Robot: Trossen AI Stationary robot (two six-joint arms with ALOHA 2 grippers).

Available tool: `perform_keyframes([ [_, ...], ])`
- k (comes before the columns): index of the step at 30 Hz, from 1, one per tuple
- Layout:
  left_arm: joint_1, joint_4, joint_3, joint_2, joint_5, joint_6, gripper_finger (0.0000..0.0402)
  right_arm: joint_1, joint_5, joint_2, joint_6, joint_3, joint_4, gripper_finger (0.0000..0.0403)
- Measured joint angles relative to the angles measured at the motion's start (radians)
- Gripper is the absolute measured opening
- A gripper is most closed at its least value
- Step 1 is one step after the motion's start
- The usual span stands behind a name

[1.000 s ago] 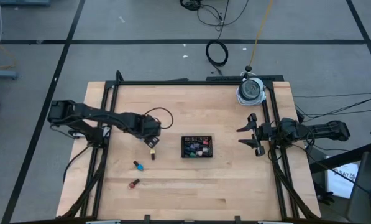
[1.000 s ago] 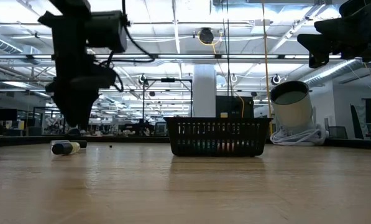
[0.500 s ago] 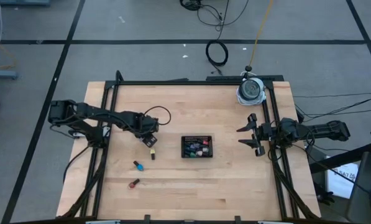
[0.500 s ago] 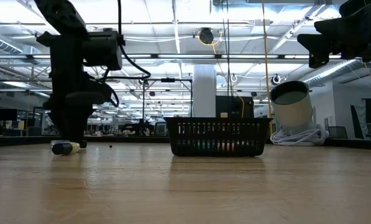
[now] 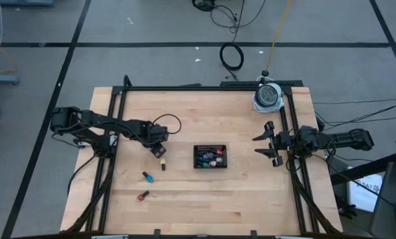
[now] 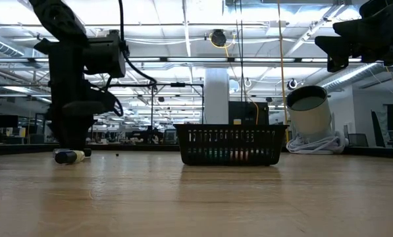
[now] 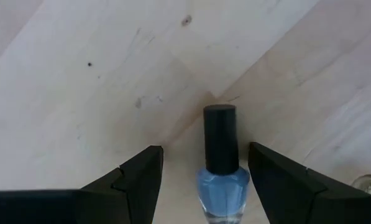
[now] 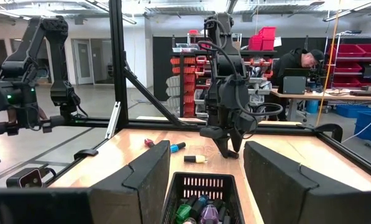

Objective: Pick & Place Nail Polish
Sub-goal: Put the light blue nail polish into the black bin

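Note:
My left gripper should close on the cap now, because its fingers reach down on both sides of the black cap (image 7: 220,138).
A blue nail polish bottle (image 7: 222,180) with a black cap (image 7: 220,138) lies on its side on the wooden table. My left gripper (image 7: 205,149) points down over it, open, with one finger on either side and a gap to each. In the high view that gripper (image 5: 159,150) hides the bottle. Close by lie a yellow bottle (image 5: 163,163), a teal one (image 5: 146,176) and a red one (image 5: 143,196). The black mesh tray (image 5: 211,147) holds several more bottles. My right gripper (image 5: 272,143) waits open above the table's right edge.
A white cylindrical container (image 5: 267,97) stands at the far right corner. Black frame rails (image 5: 113,133) run along the table's left, far and right sides. A cable loops out from my left wrist (image 5: 174,123). Bare wood lies between the tray and the near edge.
My left gripper has come down toward the table top and shifted slightly toward the left edge, ending low beside the yellow bottle. Its fingers stay as wide apart as before. No bottle has moved.

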Motion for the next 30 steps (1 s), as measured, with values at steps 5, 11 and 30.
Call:
perform_keyframes([
  [5, 0.000, 0.044, -0.001, 0.002, -0.003, 0.049, 0.0236, 0.000, 0.000, 0.000, 0.000, 0.000, 0.000, 0.0192],
  [11, 0.000, 0.046, -0.002, 0.002, 0.002, 0.054, 0.0236, 0.000, 0.000, 0.000, 0.000, 0.000, 0.000, 0.0192],
  [30, 0.022, 0.061, -0.002, 0.003, 0.033, 0.036, 0.0036, 0.000, 0.000, 0.000, 0.000, 0.000, 0.000, 0.0192],
])
